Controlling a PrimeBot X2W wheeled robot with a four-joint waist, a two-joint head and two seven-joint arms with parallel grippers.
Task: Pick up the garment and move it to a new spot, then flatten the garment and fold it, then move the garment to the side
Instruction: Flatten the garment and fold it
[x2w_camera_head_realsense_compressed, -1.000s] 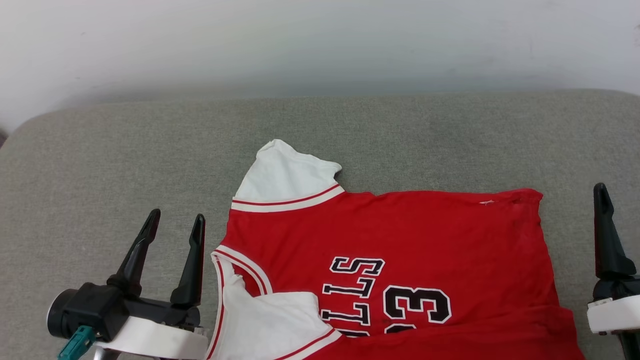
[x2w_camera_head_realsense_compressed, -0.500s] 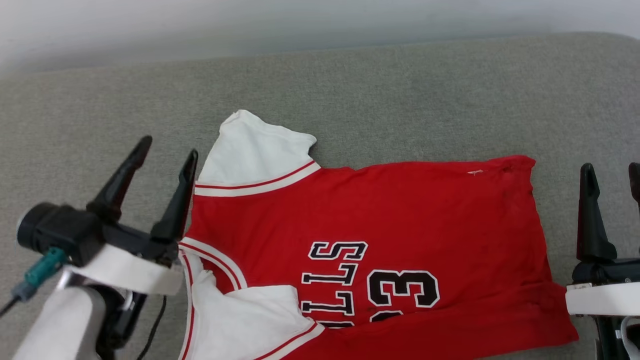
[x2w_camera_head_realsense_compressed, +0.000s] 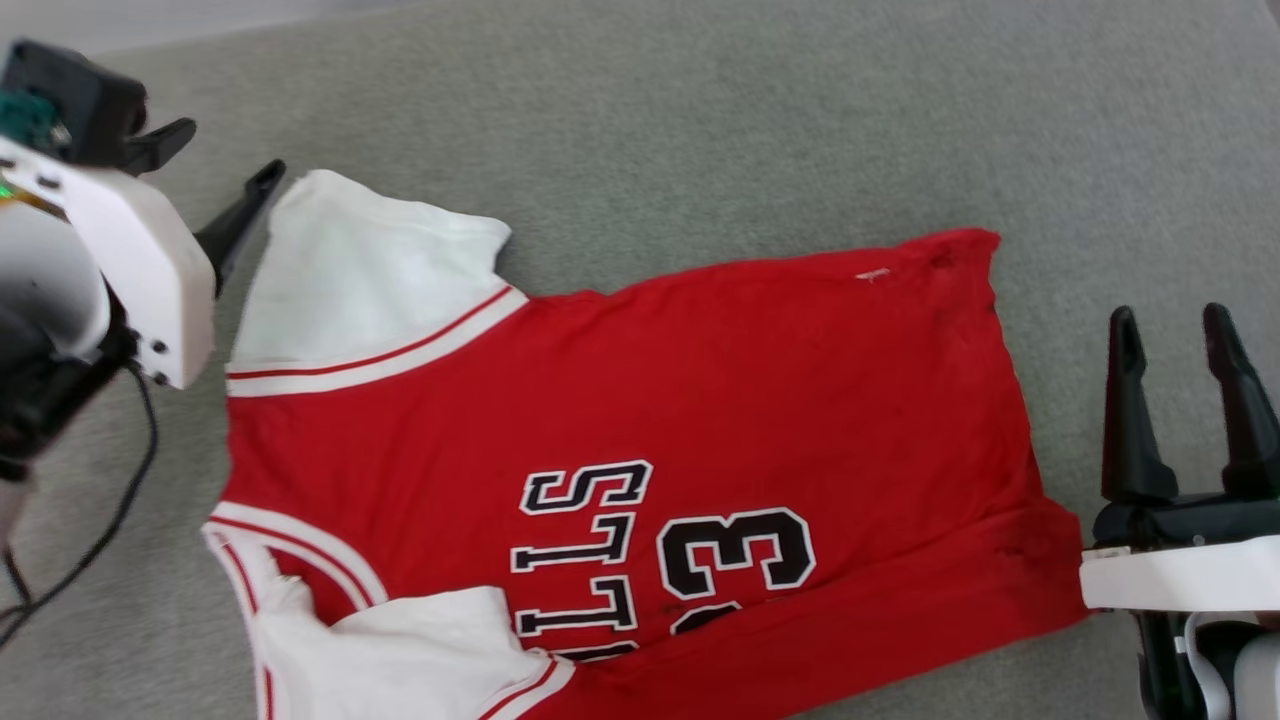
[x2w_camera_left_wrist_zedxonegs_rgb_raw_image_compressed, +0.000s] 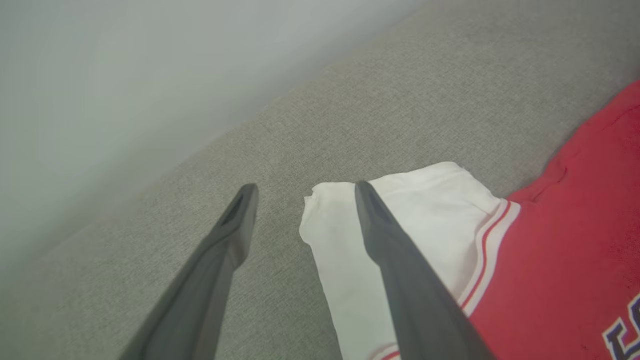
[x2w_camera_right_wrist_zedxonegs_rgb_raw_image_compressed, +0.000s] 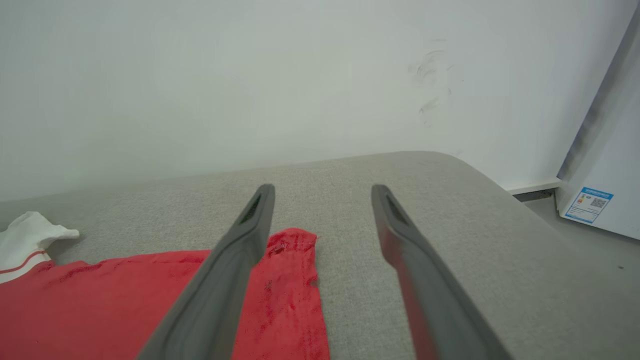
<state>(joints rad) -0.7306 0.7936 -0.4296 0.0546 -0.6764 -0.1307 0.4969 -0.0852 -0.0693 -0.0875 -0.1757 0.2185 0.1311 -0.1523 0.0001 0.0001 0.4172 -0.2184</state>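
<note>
I should next grab the garment (x2w_camera_head_realsense_compressed: 744, 384) with my left gripper by the outer corner of its far white sleeve, because the near side is already folded in and the far side still needs to be folded over.
The garment (x2w_camera_head_realsense_compressed: 700, 400), a red jersey with white sleeves and black-and-white letters, lies spread on the grey cushion (x2w_camera_head_realsense_compressed: 700, 120), with its collar toward the left. My left gripper (x2w_camera_head_realsense_compressed: 225, 158) stands open at the far white sleeve (x2w_camera_head_realsense_compressed: 350, 270). In the left wrist view the sleeve's (x2w_camera_left_wrist_zedxonegs_rgb_raw_image_compressed: 425, 215) corner lies between the fingers of the left gripper (x2w_camera_left_wrist_zedxonegs_rgb_raw_image_compressed: 305, 189), below them. My right gripper (x2w_camera_head_realsense_compressed: 1170, 320) stands open and empty just right of the hem. In the right wrist view the right gripper (x2w_camera_right_wrist_zedxonegs_rgb_raw_image_compressed: 322, 190) hangs over the cushion beside the garment's (x2w_camera_right_wrist_zedxonegs_rgb_raw_image_compressed: 100, 300) far hem corner.
A pale wall (x2w_camera_right_wrist_zedxonegs_rgb_raw_image_compressed: 250, 75) rises behind the cushion. A white appliance (x2w_camera_right_wrist_zedxonegs_rgb_raw_image_compressed: 605, 150) with a blue label stands on the floor past the cushion's rounded right end (x2w_camera_right_wrist_zedxonegs_rgb_raw_image_compressed: 500, 200). A black cable (x2w_camera_head_realsense_compressed: 130, 480) hangs from my left arm.
The head camera has tipped down, so the whole picture shifted. My left gripper has moved from beside the collar to the far sleeve. Both grippers stay open.
</note>
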